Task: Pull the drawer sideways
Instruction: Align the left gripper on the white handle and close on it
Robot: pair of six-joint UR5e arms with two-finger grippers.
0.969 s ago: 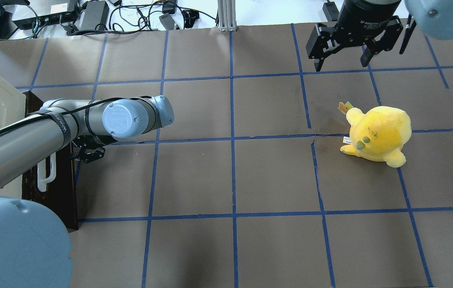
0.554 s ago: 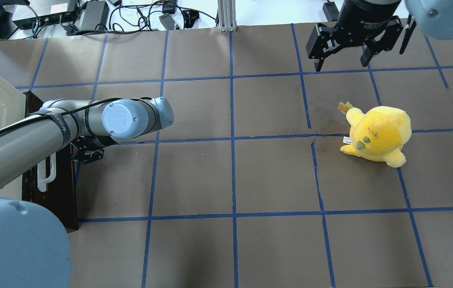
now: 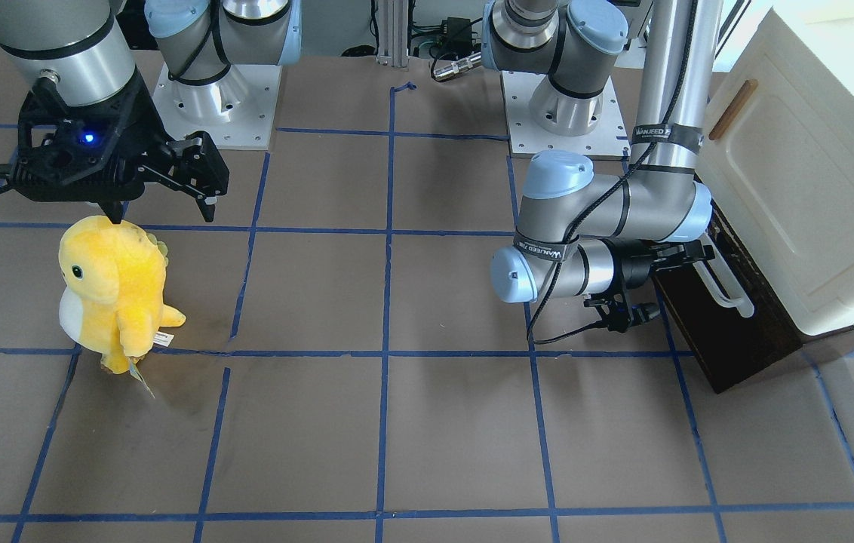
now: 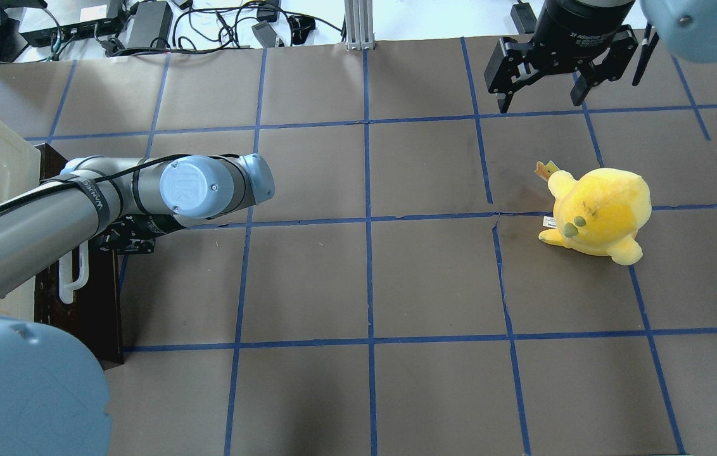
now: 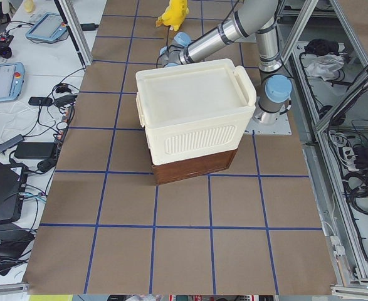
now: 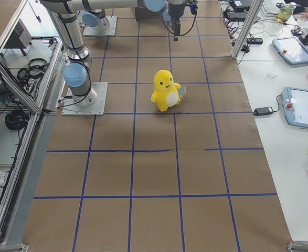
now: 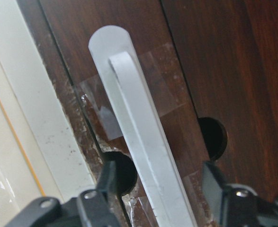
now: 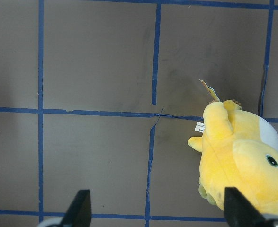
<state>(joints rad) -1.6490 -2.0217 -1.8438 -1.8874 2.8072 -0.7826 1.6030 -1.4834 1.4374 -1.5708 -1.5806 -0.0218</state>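
My left gripper will next grab the drawer by its raised white bar handle, as its wooden front is flat and wide.
The drawer [image 3: 729, 339] has a dark brown wooden front with a long white bar handle [image 3: 725, 290] and sits under a cream cabinet [image 3: 804, 188]. It looks pushed in, and no interior shows. My left gripper [image 3: 695, 256] is closing at the handle. In the left wrist view its fingers [image 7: 105, 189] stand on either side of the handle [image 7: 143, 156] without clamping it. In the overhead view the handle [image 4: 73, 272] shows, and the left gripper [image 4: 121, 237] is mostly hidden under the arm. My right gripper [image 4: 542, 95] is open and empty at the far right.
A yellow plush toy [image 4: 599, 212] stands on the brown paper table on the right, just below the right gripper [image 3: 163, 204]; it also shows in the right wrist view [image 8: 243, 161]. The cabinet door has a small brown handle [image 3: 732, 109]. Cables lie beyond the table's far edge.
My left gripper has moved a little left, closer to the drawer front and its handle. The right arm and the plush toy have not moved.
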